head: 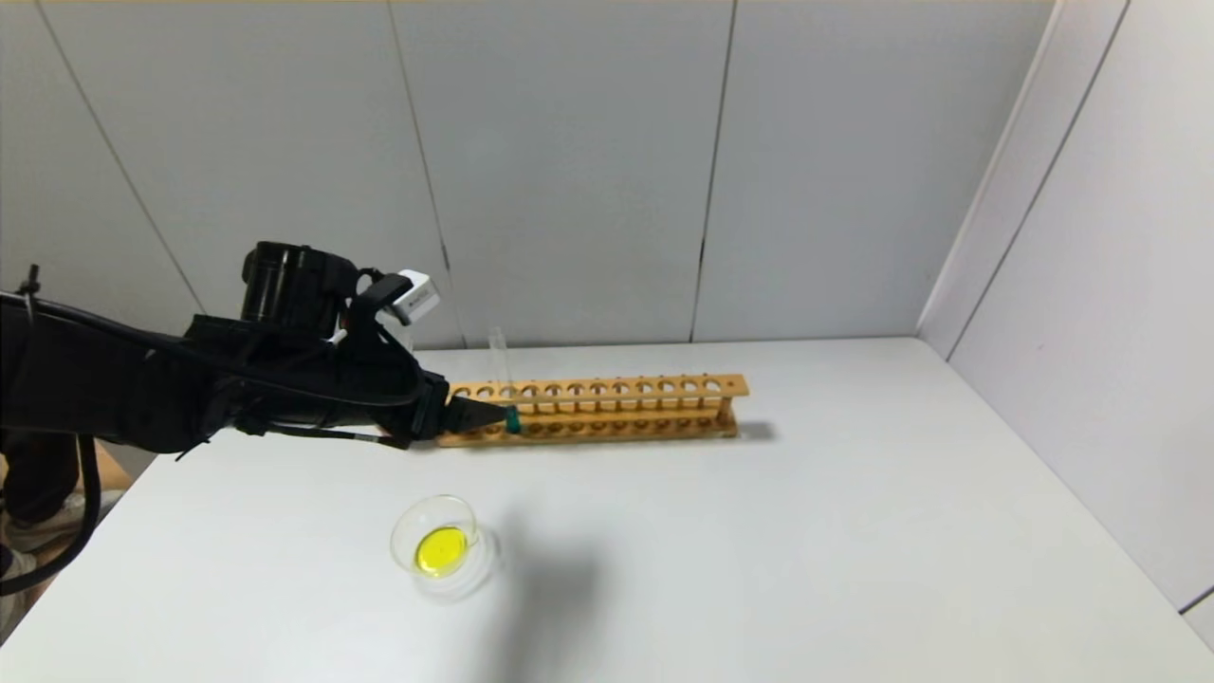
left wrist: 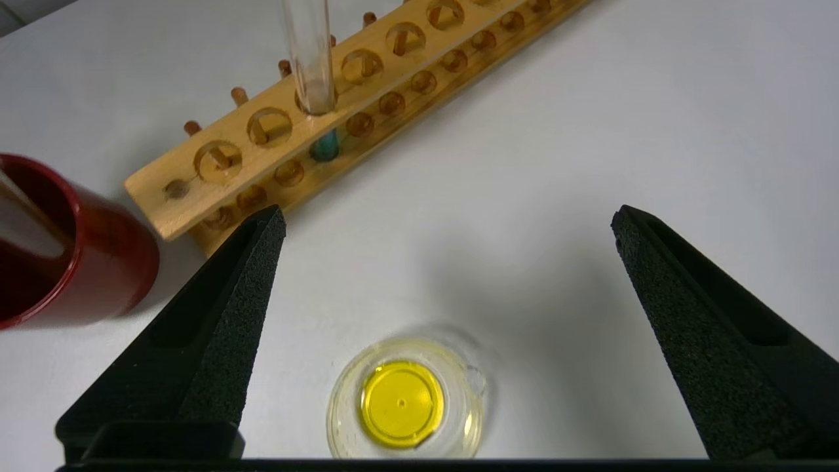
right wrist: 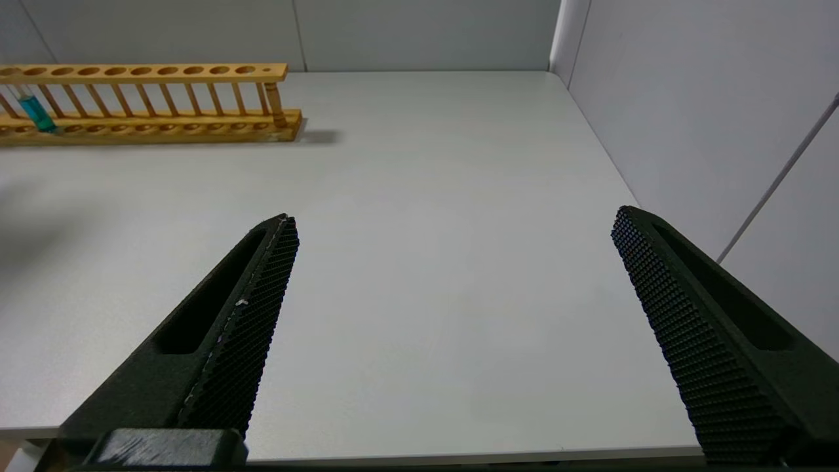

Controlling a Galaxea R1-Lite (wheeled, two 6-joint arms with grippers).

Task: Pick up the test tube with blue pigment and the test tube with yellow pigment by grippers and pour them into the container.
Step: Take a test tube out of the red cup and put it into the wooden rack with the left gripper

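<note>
My left gripper takes hold of the blue tube by its glass above the rack next. The rack's bars surround the tube's teal bottom.
The test tube with blue pigment (head: 505, 384) stands upright in a hole near the left end of the wooden rack (head: 626, 408); its teal liquid (left wrist: 324, 145) shows at the bottom, as it does in the right wrist view (right wrist: 36, 113). The container (head: 443, 548), a clear glass dish (left wrist: 406, 400), holds yellow liquid on the table in front of the rack. My left gripper (head: 493, 415) hovers between dish and rack, open (left wrist: 449, 219) and empty, its tip close to the blue tube. My right gripper (right wrist: 452, 219) is open and empty. The test tube with yellow pigment is out of view.
A dark red cup (left wrist: 72, 255) stands by the rack's left end with a pale slanted thing inside it. The white table (head: 854, 531) ends at grey walls behind and to the right. The right gripper is raised well above the table's near edge (right wrist: 459, 452).
</note>
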